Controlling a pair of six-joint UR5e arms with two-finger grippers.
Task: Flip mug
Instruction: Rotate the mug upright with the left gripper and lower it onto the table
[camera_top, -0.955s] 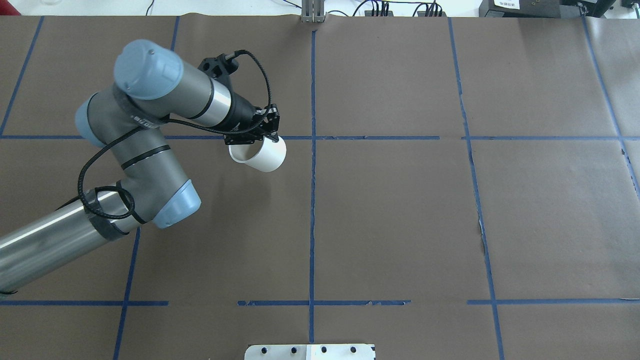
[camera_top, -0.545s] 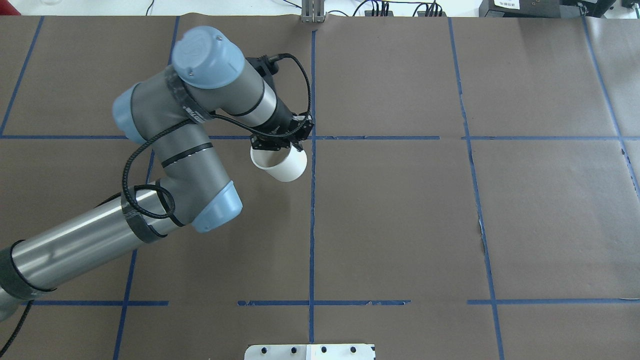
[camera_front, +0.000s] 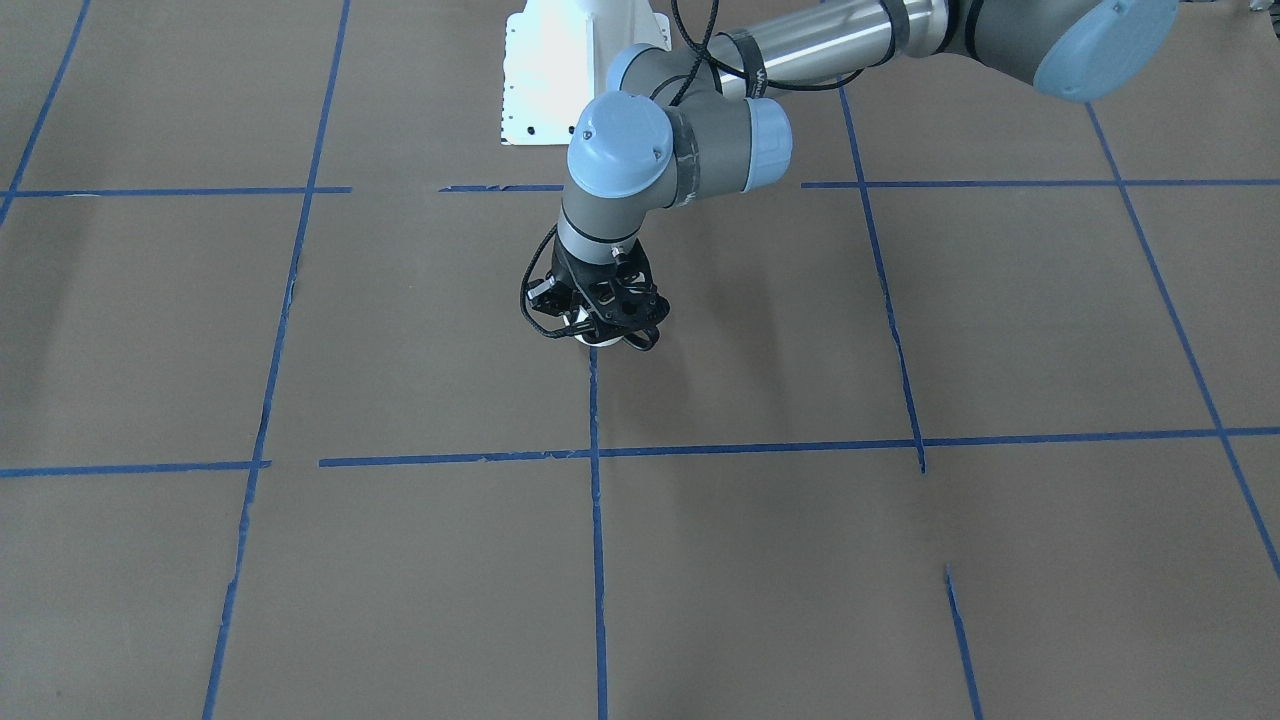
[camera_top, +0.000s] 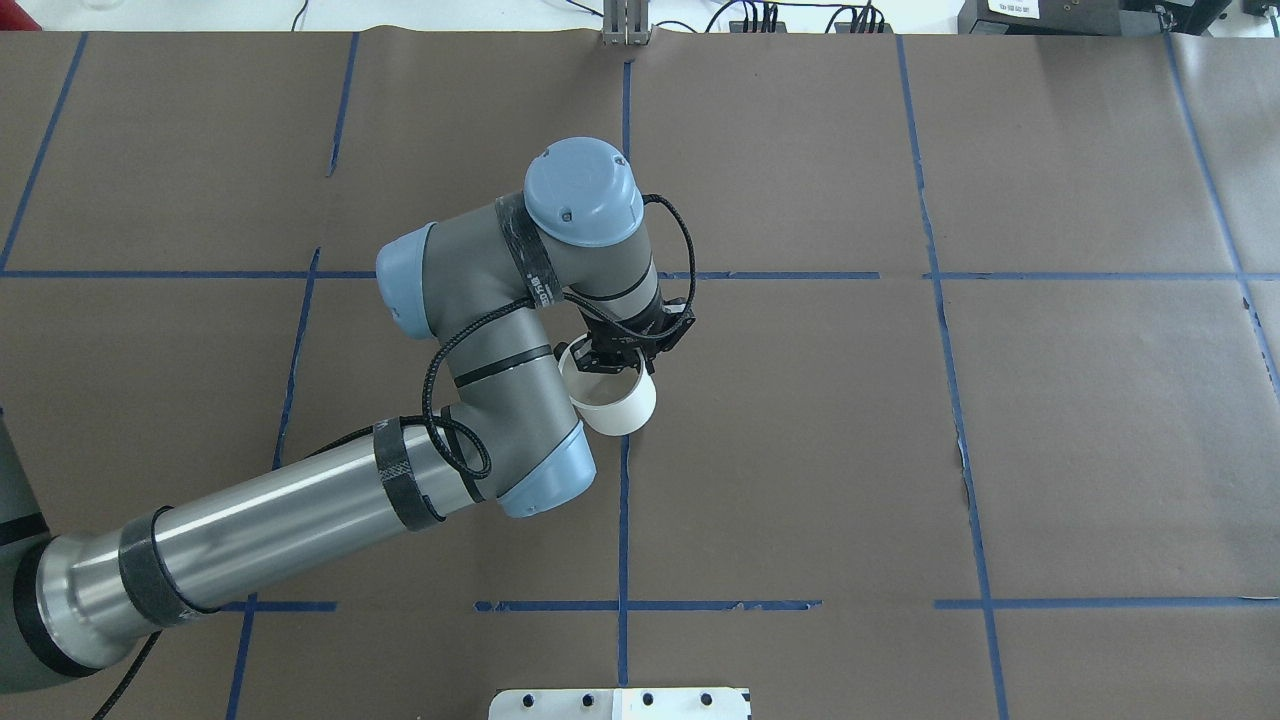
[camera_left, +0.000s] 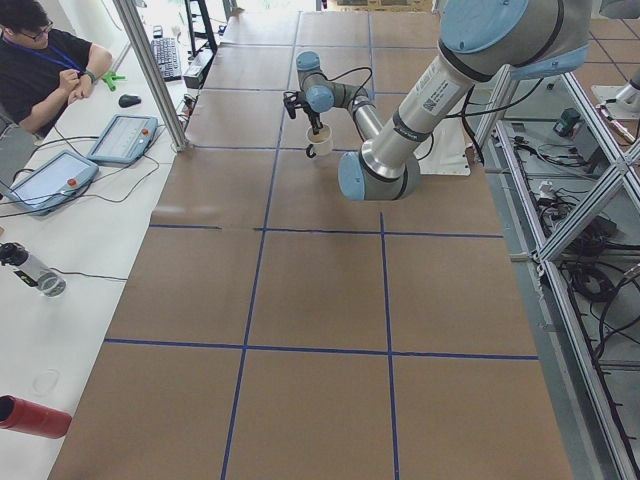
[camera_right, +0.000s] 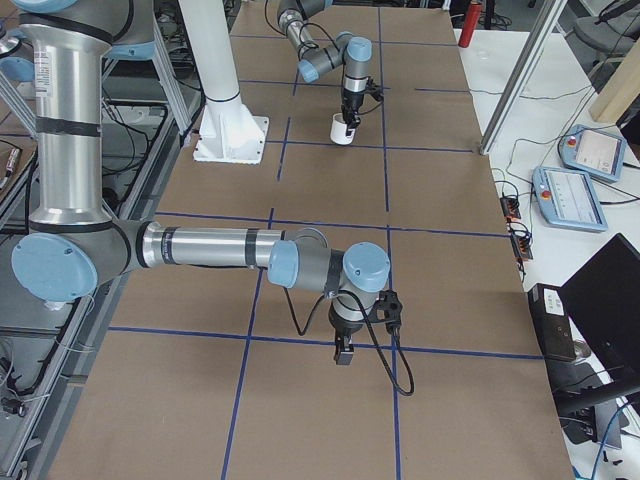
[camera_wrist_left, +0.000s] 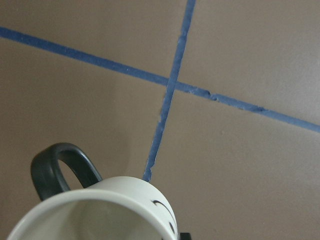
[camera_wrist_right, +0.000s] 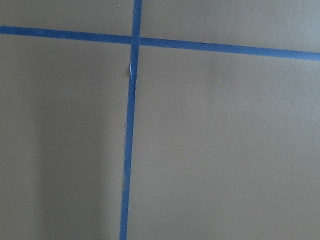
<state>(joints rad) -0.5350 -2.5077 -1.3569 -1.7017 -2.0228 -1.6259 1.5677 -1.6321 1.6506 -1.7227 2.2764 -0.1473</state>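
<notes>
My left gripper is ready to open, because the white mug's lower edge (camera_front: 597, 343) meets the blue tape (camera_front: 593, 358) under my fingers, so the mug would stand upright.
The white mug (camera_top: 615, 408) hangs mouth-up from my left gripper (camera_top: 618, 362), which is shut on its far rim, over the centre tape line, on the near side of the blue tape cross. In the left wrist view the mug (camera_wrist_left: 107, 210) fills the bottom edge, with its black handle (camera_wrist_left: 60, 167) at left and part of a black face mark on its side. The front view hides nearly all of the mug behind the left gripper (camera_front: 598, 325). It stands close to the table in the right view (camera_right: 344, 131). My right gripper (camera_right: 343, 352) points down at bare paper; I cannot tell its state.
Brown paper with a blue tape grid (camera_top: 624, 520) covers the table. The white base plate (camera_top: 620, 703) sits at the near edge. In the left view an operator (camera_left: 40, 60) sits by teach pendants (camera_left: 125, 138), and a red cylinder (camera_left: 35, 416) lies near.
My left arm has carried the mug to the right and nearer the robot, from the left square to the centre tape line. The wrist has turned and the mug now hangs more upright.
</notes>
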